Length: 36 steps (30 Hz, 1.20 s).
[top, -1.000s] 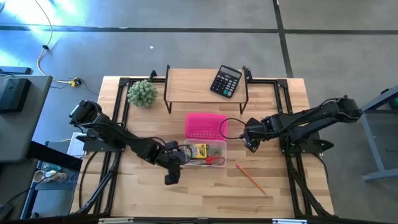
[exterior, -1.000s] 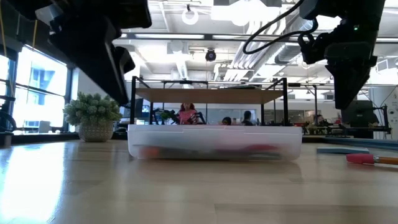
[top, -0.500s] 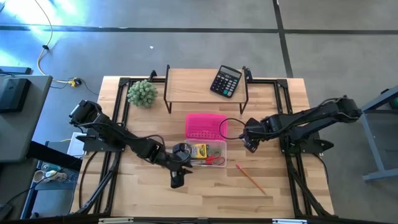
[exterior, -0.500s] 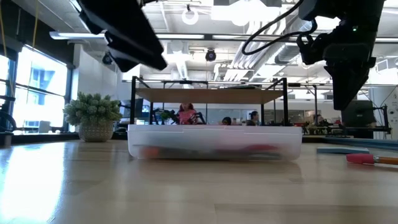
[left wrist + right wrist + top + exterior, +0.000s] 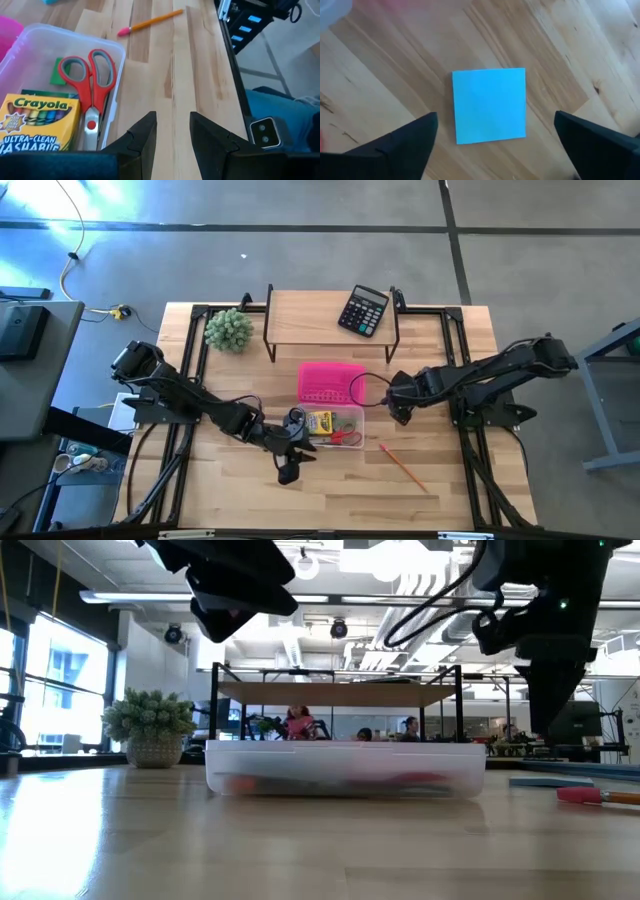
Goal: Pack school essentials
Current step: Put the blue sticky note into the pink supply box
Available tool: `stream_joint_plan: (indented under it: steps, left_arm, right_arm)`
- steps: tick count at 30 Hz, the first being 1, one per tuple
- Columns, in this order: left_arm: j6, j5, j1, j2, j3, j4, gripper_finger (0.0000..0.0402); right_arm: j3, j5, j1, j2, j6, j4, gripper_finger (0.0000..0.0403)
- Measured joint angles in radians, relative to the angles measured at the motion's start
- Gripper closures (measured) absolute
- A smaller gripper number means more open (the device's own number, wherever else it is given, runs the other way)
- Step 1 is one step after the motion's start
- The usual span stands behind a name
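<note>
The light-blue notepad is to be packed into the clear plastic box (image 5: 361,430), so the right gripper needs to pick it up next by its opposite side edges.
A clear plastic box (image 5: 361,430) mid-table holds the yellow-green crayon box (image 5: 37,125), the red-handled scissors (image 5: 87,85) and a green eraser (image 5: 59,72). The orange pencil (image 5: 403,466) lies flat on the table to the box's right. The light-blue notepad (image 5: 489,105) lies flat on the wood right of the box. My right gripper (image 5: 495,119) hangs over it, pointing down, open wide, with a finger on either side and clear of it. My left gripper (image 5: 172,127) stands off the box's near edge, slanting down, with a narrow empty gap between its fingers.
A pink perforated tray (image 5: 331,382) sits behind the box. At the back, a low wooden shelf (image 5: 300,305) carries a black calculator (image 5: 363,310). A fuzzy green plant (image 5: 229,330) stands at the far left. Bare wood lies along the near edge.
My left gripper has tipped up from pointing steeply down to a shallower slant. It has risen a little and shifted toward the table's right along the box's near side. Its finger gap looks unchanged.
</note>
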Motion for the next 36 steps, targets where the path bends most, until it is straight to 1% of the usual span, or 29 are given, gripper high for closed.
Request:
stream_joint_plan:
  steps: [4,7,13,16,23,28,31,36]
  left_arm:
    - [0.000,0.000,0.000,0.000,0.000,0.006,0.0296]
    - [0.000,0.000,0.000,0.000,0.000,0.006,0.0296]
    - [0.000,0.000,0.000,0.000,0.000,0.011,0.0296]
    - [0.000,0.000,0.000,0.000,0.000,0.012,0.0296]
    - [0.000,0.000,0.000,0.000,0.000,0.016,0.0296]
    - [0.000,0.000,0.000,0.000,0.000,0.018,0.0296]
    - [0.000,0.000,0.000,0.000,0.000,0.019,0.0296]
    - [0.000,0.000,0.000,0.000,0.000,0.020,0.0296]
  right_arm:
    - [-0.108,-0.073,-0.031,-0.019,0.000,0.122,0.0010]
    - [-0.167,-0.095,-0.051,-0.039,-0.003,0.180,0.0004]
    - [-0.207,-0.094,-0.065,-0.063,-0.042,0.221,0.0004]
    - [-0.246,-0.099,-0.074,-0.062,-0.061,0.272,0.0003]
    - [-0.325,-0.120,-0.088,-0.064,-0.060,0.396,0.0003]
    - [-0.344,-0.116,-0.088,-0.065,-0.037,0.407,0.0005]
    - [-0.344,-0.122,-0.088,-0.065,-0.013,0.394,0.0016]
    - [-0.345,-0.119,-0.089,-0.064,0.026,0.388,0.0060]
